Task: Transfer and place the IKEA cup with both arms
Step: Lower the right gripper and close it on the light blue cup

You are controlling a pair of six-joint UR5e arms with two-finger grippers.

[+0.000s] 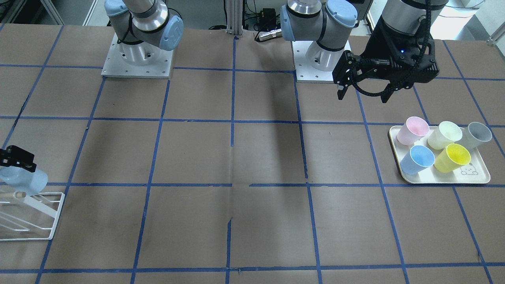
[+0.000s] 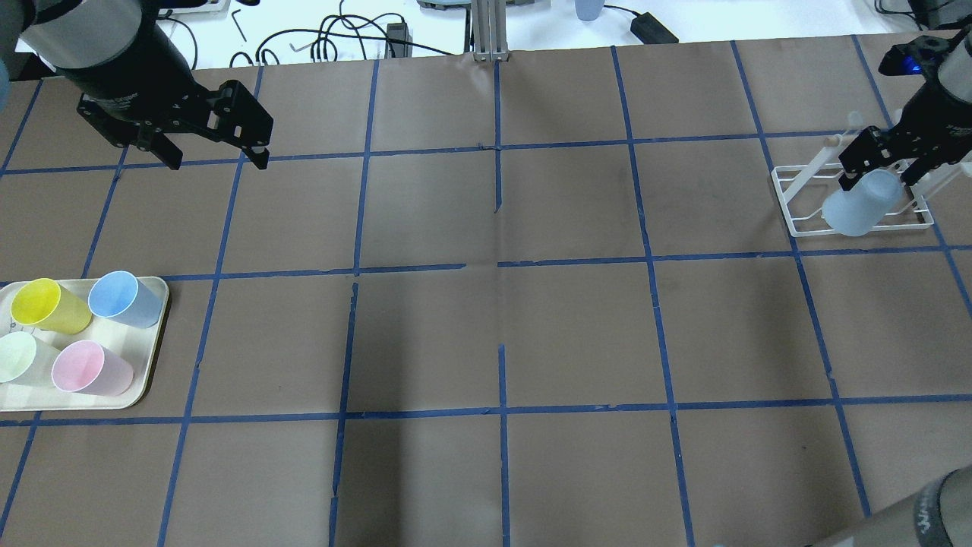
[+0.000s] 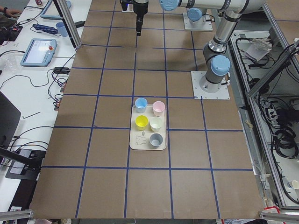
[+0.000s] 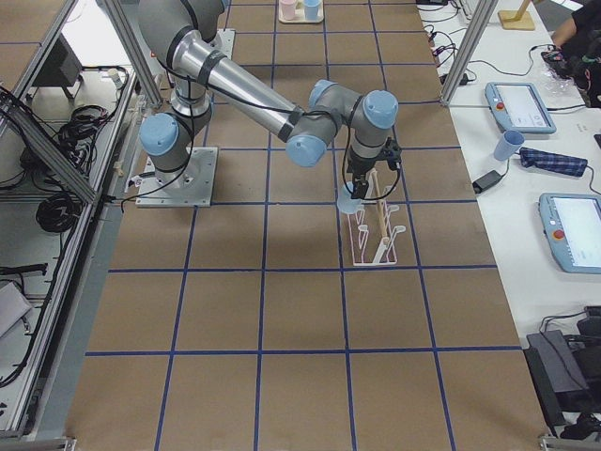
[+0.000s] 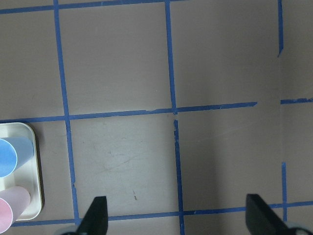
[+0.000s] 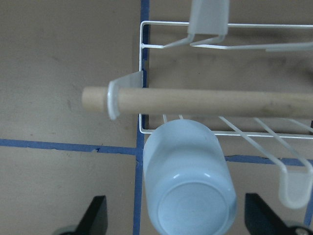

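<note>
The right gripper grabs the pale powder-blue IKEA cup by its base end (image 1: 38, 182) next, to transfer it off the wire rack (image 1: 33, 222).
The pale powder-blue IKEA cup (image 2: 862, 205) sits upside down and tilted on the white wire rack (image 2: 805, 220) at the table's right end. In the right wrist view its base (image 6: 193, 208) faces the camera, below a wooden peg (image 6: 205, 100). My right gripper (image 2: 873, 163) is open just above the cup, with a gap between each finger and the cup wall. The cup also shows at the left edge of the front view (image 1: 23, 179). My left gripper (image 2: 216, 156) is open and empty, high over the far left of the table.
A cream tray (image 2: 152, 380) at the left edge holds a sky-blue cup (image 2: 121, 298), a yellow cup (image 2: 45, 305), a pink cup (image 2: 87, 368) and a pale green cup (image 2: 19, 357). A grey cup (image 1: 477, 134) also stands on it. Blue tape lines grid the brown table.
</note>
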